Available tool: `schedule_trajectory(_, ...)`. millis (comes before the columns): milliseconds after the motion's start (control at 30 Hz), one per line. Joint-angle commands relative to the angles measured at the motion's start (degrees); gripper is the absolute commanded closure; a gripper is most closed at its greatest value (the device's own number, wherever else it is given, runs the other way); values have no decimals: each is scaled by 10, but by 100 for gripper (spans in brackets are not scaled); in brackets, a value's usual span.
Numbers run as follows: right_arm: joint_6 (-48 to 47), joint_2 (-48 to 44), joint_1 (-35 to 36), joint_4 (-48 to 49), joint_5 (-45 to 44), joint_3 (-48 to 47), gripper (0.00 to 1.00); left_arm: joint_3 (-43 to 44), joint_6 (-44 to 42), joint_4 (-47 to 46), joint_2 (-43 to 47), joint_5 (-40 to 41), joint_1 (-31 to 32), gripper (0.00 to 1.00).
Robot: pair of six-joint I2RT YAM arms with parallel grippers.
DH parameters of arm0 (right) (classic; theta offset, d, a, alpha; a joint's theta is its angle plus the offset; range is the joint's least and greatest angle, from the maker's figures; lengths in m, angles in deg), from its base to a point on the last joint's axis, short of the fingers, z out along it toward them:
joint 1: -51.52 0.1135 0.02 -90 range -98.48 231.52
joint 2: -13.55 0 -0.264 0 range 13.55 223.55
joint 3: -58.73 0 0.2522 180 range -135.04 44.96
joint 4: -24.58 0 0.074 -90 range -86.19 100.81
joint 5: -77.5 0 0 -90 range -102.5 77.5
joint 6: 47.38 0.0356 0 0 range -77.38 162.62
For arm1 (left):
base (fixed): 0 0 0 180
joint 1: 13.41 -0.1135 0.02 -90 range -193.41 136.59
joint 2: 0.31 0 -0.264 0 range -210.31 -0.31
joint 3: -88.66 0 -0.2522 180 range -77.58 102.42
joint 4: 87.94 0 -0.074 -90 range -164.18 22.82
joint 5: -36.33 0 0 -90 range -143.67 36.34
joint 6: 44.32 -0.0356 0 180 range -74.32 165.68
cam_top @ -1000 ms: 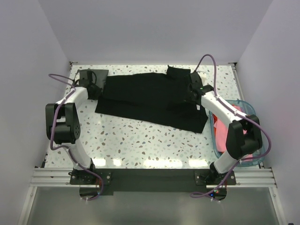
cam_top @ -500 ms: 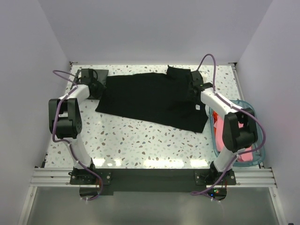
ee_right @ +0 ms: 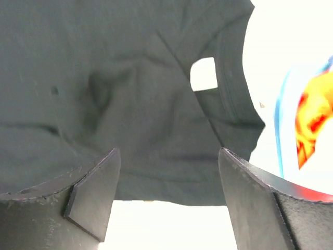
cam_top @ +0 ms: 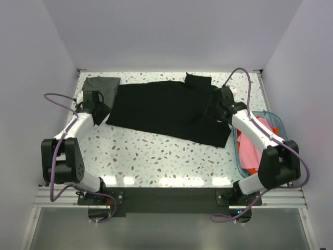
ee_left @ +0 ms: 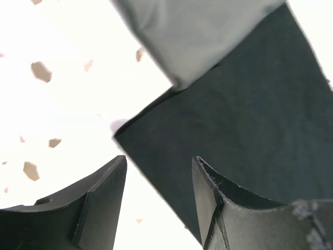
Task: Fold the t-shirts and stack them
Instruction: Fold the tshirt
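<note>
Next, to spread the black t-shirt for folding, my right gripper grabs the t-shirt's near edge by the t-shirt's corner beside the basket.
A large black t-shirt lies spread flat across the back of the table. Its left corner shows just beyond my left gripper, which is open with nothing between its fingers. A dark grey t-shirt, folded square, lies at the back left, touching that corner. My right gripper is open and empty above the black shirt's right side, near a small white tag. From above, the left gripper is at the shirt's left edge and the right gripper over its right part.
A blue basket at the right table edge holds pink and orange t-shirts; the orange cloth shows past the right fingers. White walls close in the back and both sides. Speckled tabletop lies in front of the black shirt.
Both grippers went from shut to open and let go of the black shirt. Both arms drew back toward the near edge; the shirt lies flat where it was laid.
</note>
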State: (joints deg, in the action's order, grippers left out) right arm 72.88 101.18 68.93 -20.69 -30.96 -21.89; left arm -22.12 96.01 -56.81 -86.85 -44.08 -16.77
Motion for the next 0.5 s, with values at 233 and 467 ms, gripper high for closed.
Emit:
schedule_trajectory(233, 66, -92, 37, 2, 3, 147, 25, -49, 12, -15, -7, 18, 12, 41)
schedule_trajectory(467, 100, -95, 38, 31, -15, 205, 27, -76, 20, -34, -26, 12, 19, 40)
